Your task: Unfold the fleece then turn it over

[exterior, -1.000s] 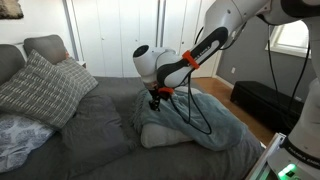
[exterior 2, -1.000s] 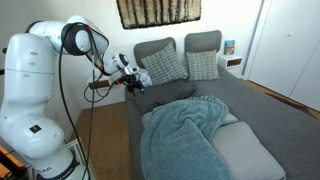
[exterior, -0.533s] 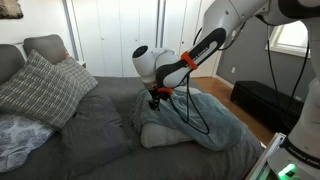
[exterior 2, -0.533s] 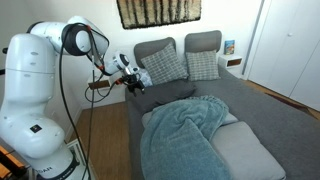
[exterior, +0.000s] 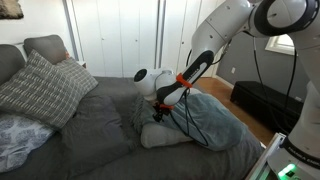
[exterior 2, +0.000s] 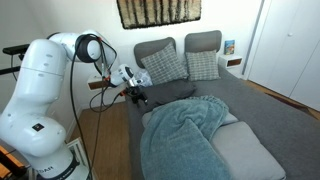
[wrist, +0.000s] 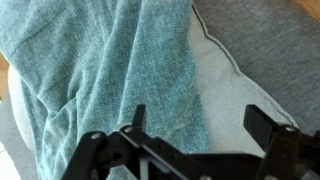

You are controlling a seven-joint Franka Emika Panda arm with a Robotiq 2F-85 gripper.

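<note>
I should grab the fleece (exterior: 208, 120) next by its edge beside the light grey pillow. Then my gripper can pull that edge across and turn it over.
The grey-teal fleece (exterior: 208, 120) lies crumpled in loose folds over a light grey pillow (exterior: 160, 136) on the dark grey bedspread (exterior: 95, 130). In an exterior view the fleece (exterior 2: 185, 135) spreads down the bed's near side. My gripper (exterior: 157, 113) hangs low over the fleece's edge near the bed's side (exterior 2: 138, 97). In the wrist view my gripper (wrist: 200, 120) is open and empty. Its fingers straddle the border between the fleece (wrist: 100, 60) and the pillow (wrist: 228, 95). I cannot tell if they touch the cloth.
Plaid pillows (exterior: 40, 85) (exterior 2: 165, 62) and dark grey pillows (exterior 2: 203, 42) lean at the headboard. A black case (exterior: 265, 100) stands on the floor beside the bed. A second light grey pillow (exterior 2: 245, 155) lies at the foot.
My arm has bent and lowered the gripper from above the bed down to the fleece's edge. The fleece itself has not moved.
</note>
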